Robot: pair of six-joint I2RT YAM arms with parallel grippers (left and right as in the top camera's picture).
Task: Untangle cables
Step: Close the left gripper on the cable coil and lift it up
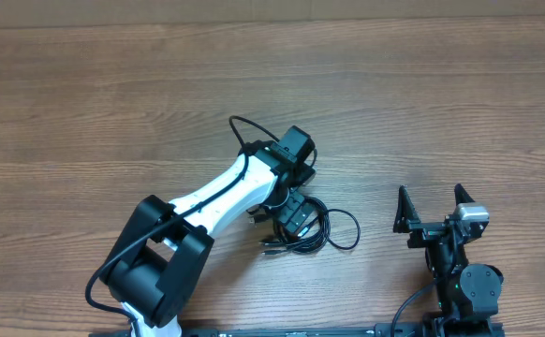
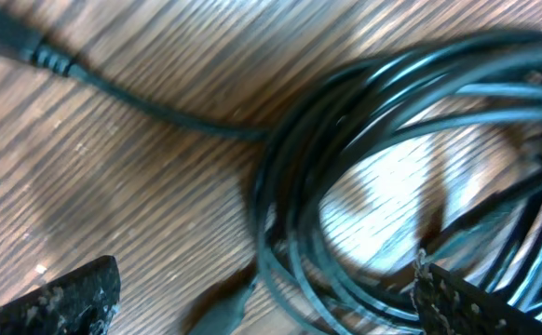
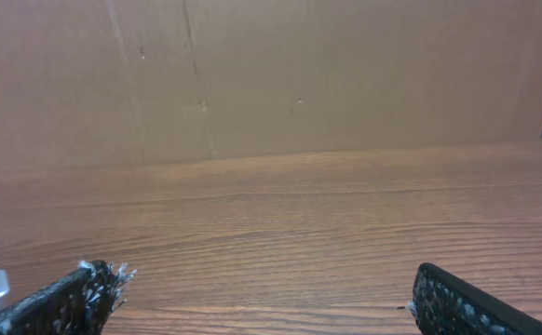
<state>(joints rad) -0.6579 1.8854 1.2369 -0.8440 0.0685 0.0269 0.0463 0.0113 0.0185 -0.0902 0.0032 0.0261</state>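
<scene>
My left gripper will next grab the coil across its bundled side to untangle the cables, leaving plug ends and loops free.
The cables lie as a tangled black coil on the wooden table, right of centre near the front. In the left wrist view the coil fills the right half, with one cord running off to a plug end at the top left and another plug at the bottom. My left gripper is open, low over the coil, its fingertips straddling the coil's left side. My right gripper is open and empty at the front right, away from the cables; its fingers frame bare table.
The left arm's own thicker black cable loops above its wrist. A brown cardboard wall stands behind the far table edge.
</scene>
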